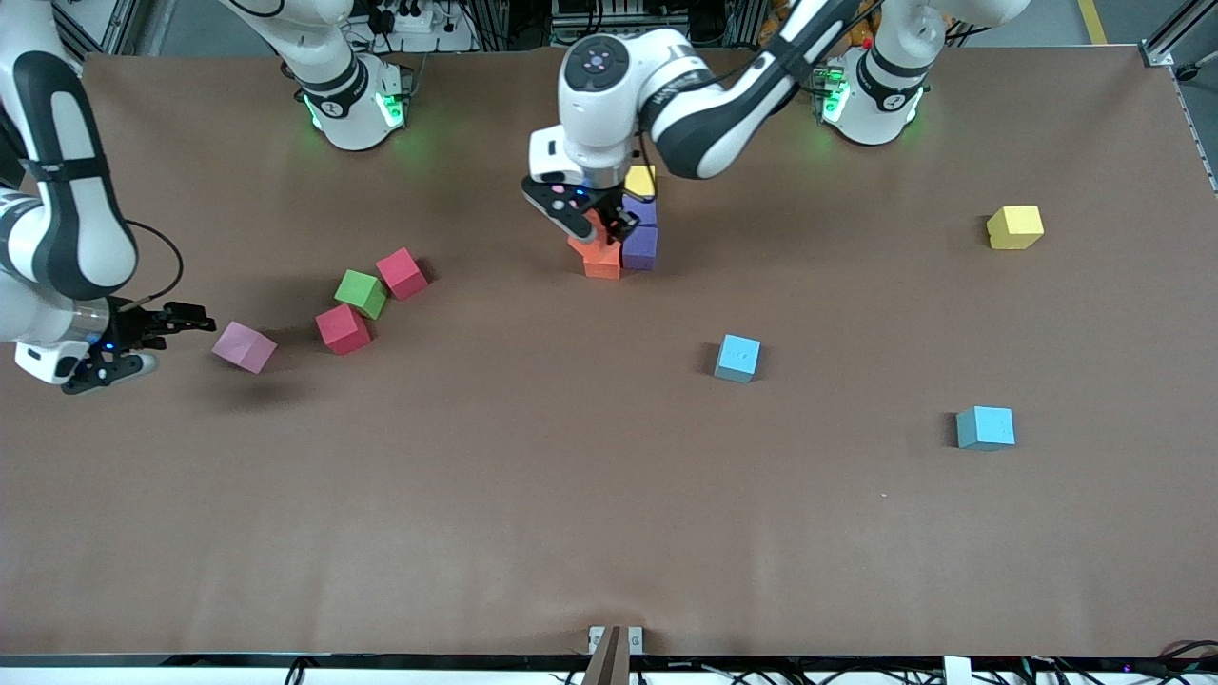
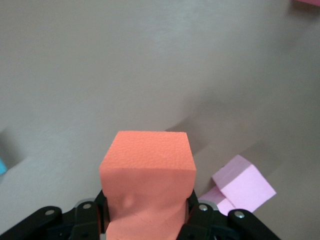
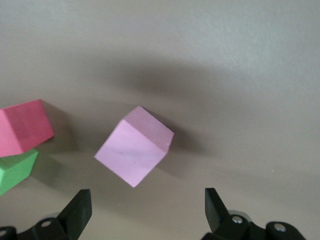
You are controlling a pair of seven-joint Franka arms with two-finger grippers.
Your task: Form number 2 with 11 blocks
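Note:
My right gripper picks up the pink block by its opposite sides next, to add a block to the number 2.
My left gripper is shut on an orange block and holds it just over a second orange block. Beside these lie two purple blocks and a yellow block. The purple blocks look pale lilac in the left wrist view. My right gripper is open and low at the right arm's end, with a pink block just in front of its fingertips. That block lies apart from the fingers in the right wrist view. Two deep pink blocks lie close by.
A green cube sits between the two deep pink blocks and touches them. Two light blue blocks and another yellow block lie apart toward the left arm's end of the brown table.

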